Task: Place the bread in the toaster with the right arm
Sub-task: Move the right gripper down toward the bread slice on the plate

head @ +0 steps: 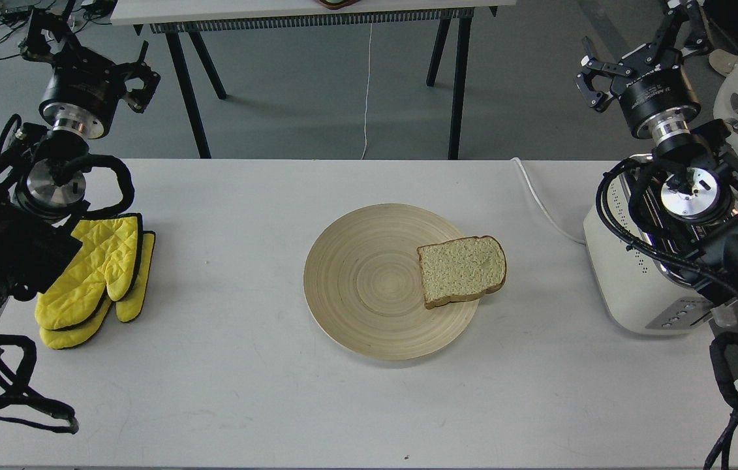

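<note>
The bread [462,269] has to go in the toaster [623,287], so my right gripper next needs to grab the bread by its rounded crust edge, which sticks out over the plate.
A slice of bread [462,269] lies flat on the right edge of a round wooden plate [362,287], overhanging its rim a little. The cream-white toaster [623,287] stands at the table's right edge, its top largely hidden behind my right arm. My right gripper [590,81] is raised above and behind the toaster, far from the bread, open and empty. My left gripper [143,81] is raised at the far left, also open with nothing in it.
Yellow oven mitts [98,281] lie stacked at the left under my left arm. A white cord [541,202] runs from the toaster to the table's back edge. Another table [303,10] with black legs stands behind.
</note>
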